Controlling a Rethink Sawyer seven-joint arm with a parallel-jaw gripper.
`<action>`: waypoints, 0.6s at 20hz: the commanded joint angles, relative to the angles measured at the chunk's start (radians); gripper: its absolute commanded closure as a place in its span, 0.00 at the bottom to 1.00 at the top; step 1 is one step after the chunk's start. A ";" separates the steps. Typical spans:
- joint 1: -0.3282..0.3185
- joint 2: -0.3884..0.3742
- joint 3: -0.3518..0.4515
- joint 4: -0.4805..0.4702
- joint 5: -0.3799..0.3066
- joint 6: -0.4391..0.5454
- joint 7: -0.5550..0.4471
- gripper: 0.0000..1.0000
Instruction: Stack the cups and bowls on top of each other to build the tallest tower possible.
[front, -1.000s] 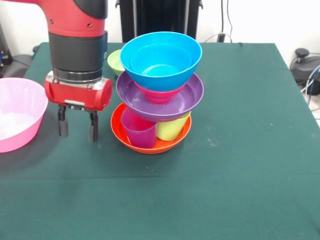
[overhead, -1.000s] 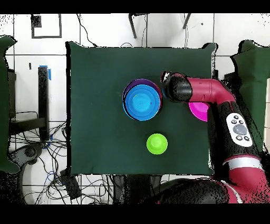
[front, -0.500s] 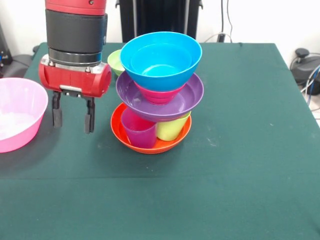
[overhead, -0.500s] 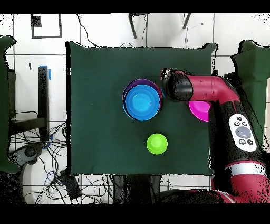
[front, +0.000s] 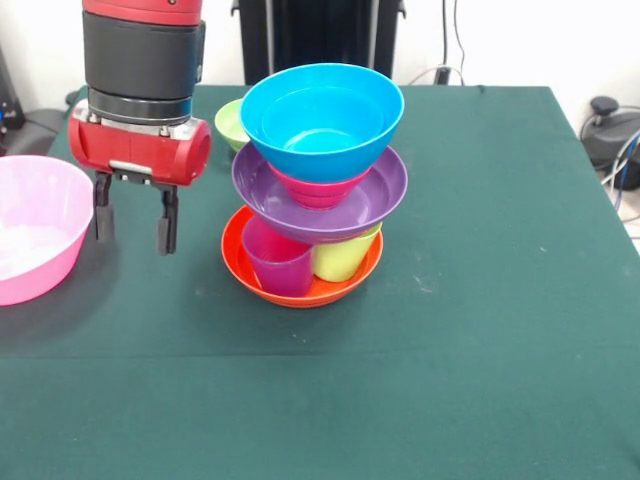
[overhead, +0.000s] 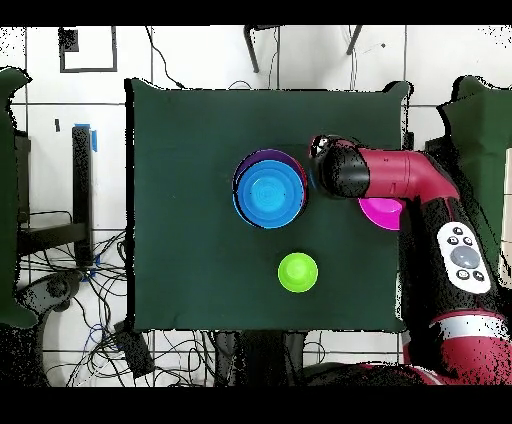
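I should grab the big pink bowl by its thin rim (front: 89, 193) next, because the bowl is far wider than my open fingers.
The tower (front: 318, 180) stands mid-table: an orange bowl (front: 300, 288) at the bottom holds a purple cup (front: 279, 258) and a lime green cup (front: 343, 258). On these rest a purple bowl (front: 378, 195), a small red bowl (front: 315, 188) and a big blue bowl (front: 322, 118). From overhead the blue bowl (overhead: 269, 194) tops the stack. My gripper (front: 132, 218) hangs open and empty above the cloth, between the tower and the big pink bowl (front: 35, 225). A small green bowl (front: 229, 122) sits behind the tower and shows apart in the overhead view (overhead: 297, 271).
The dark green table (front: 480, 300) spreads wide on the right and front of the tower. The pink bowl (overhead: 376, 210) lies partly under my arm (overhead: 400, 180) in the overhead view. Cables and floor tiles surround the table.
My gripper has risen and shifted slightly left toward the pink bowl, staying open. The tower and bowls have not moved.
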 joint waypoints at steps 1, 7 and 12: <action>0.017 0.038 -0.072 0.111 -0.096 -0.030 -0.014 0.00; 0.054 0.025 -0.145 0.107 -0.123 -0.040 0.013 0.00; 0.048 0.004 -0.154 0.106 -0.124 -0.013 -0.034 0.00</action>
